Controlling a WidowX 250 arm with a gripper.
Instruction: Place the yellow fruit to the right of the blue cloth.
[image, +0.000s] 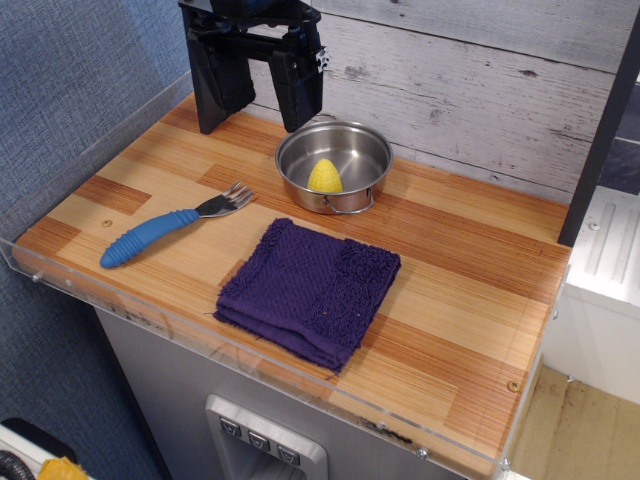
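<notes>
The pot's steel side (320, 201) rises close around the fruit's base, so my gripper should next pick up the yellow fruit by its upper end (325, 169) to place it.
The yellow fruit (325, 176) is a small bumpy dome with a pointed top, sitting inside a steel pot (357, 149) at the back middle of the wooden table. The blue cloth (309, 290) is a dark purple-blue folded terry square lying in front of the pot. My gripper (258, 115) hangs at the back left, above the table and just left of the pot. Its two black fingers stand apart, open and empty, the right finger (300, 90) close to the pot's rim.
A fork (170, 226) with a blue handle lies on the left of the wooden table (470, 290). A clear plastic rim runs along the front and left edges. A grey plank wall stands behind. Bare wood lies right of the cloth.
</notes>
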